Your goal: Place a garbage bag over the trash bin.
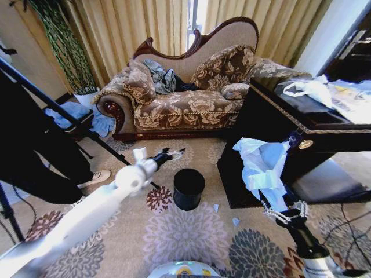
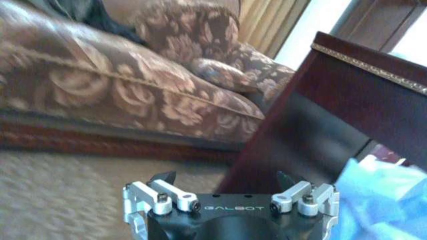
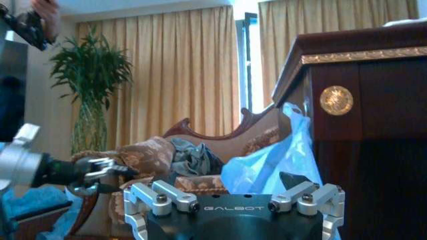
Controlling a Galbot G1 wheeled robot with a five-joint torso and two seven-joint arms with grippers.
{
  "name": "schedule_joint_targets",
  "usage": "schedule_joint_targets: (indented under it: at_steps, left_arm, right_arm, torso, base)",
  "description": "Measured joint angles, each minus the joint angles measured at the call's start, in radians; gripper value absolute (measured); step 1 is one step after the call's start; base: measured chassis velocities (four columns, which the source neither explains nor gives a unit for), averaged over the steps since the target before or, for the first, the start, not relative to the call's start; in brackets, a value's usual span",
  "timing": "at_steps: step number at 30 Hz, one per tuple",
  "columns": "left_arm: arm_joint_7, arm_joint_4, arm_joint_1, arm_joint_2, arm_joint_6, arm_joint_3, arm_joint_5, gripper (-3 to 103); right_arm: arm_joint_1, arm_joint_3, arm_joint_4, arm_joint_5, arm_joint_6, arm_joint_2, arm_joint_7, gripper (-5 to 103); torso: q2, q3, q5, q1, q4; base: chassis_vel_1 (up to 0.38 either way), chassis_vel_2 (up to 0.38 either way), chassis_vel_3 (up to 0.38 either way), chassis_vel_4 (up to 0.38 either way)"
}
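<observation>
Next, the left gripper grabs the bag by its loose side edge [image 1: 241, 149] that sticks out, since the bag's crinkled plastic [image 1: 262, 174] hangs slack beside the cabinet.
The trash bin [image 1: 189, 188], small, black and round, stands upright on the patterned carpet in front of me. My left gripper [image 1: 172, 154] hovers just behind and to the left of it, open and holding nothing; its spread fingers [image 2: 163, 178] point toward the sofa. To the right of the bin, the garbage bag [image 1: 262, 168], crinkled pale blue plastic, hangs from the cabinet's front corner above my right gripper [image 1: 281, 207], which is wide open at the bag's lower end. The bag [image 3: 267, 162] hangs from the dark cabinet's corner. A piece of it [image 2: 380, 200] also appears in the left wrist view.
A dark wooden cabinet [image 1: 278, 119] with papers and a white bag on top stands at the right, close to my right arm. A floral sofa [image 1: 185, 104] with clothes on it is behind the bin. Black tripod legs [image 1: 69, 119] cross the left side, and a potted plant [image 1: 61, 46] stands behind them.
</observation>
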Motion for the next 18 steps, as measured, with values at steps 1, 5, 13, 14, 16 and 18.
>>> schedule_joint_targets:
  at_steps: [1, 5, 13, 14, 16, 18]
  left_arm:
    - [-0.022, 0.019, -0.028, -0.034, 0.004, 0.023, -0.027, 100]
    - [-0.081, 0.086, -0.107, -0.166, 0.017, 0.077, -0.121, 100]
    - [-0.237, 0.137, -0.171, -0.313, 0.094, 0.100, -0.324, 100]
    - [-0.237, 0.137, -0.171, -0.313, 0.094, 0.100, -0.324, 100]
    - [-0.265, 0.117, -0.175, -0.313, 0.126, 0.111, -0.366, 100]
    - [-0.266, 0.113, -0.177, -0.314, 0.135, 0.117, -0.377, 100]
  right_arm:
    - [-0.001, 0.003, -0.002, 0.000, 0.001, 0.003, 0.002, 100]
    - [-0.014, 0.014, -0.002, 0.002, 0.005, 0.015, 0.003, 100]
    - [-0.022, 0.033, -0.006, 0.015, 0.012, 0.013, 0.001, 100]
    - [-0.022, 0.033, -0.006, 0.015, 0.012, 0.013, 0.001, 100]
    - [-0.022, 0.037, -0.012, 0.020, 0.014, 0.010, 0.001, 100]
    - [-0.021, 0.037, -0.018, 0.023, 0.014, 0.008, 0.001, 100]
  torso:
    - [0.000, 0.000, -0.0001, 0.000, 0.0002]
    - [0.000, 0.000, 0.0001, 0.000, -0.0003]
    - [0.000, 0.000, 0.0001, 0.000, -0.0002]
    - [0.000, 0.000, 0.0001, 0.000, -0.0002]
    - [0.000, 0.000, -0.0001, 0.000, 0.0002]
    - [0.000, 0.000, -0.0001, 0.000, 0.0003]
  base:
    - [0.000, 0.000, 0.000, 0.000]
    - [0.000, 0.000, 0.000, 0.000]
    - [0.000, 0.000, 0.000, 0.000]
    - [0.000, 0.000, 0.000, 0.000]
    - [0.000, 0.000, 0.000, 0.000]
    - [0.000, 0.000, 0.000, 0.000]
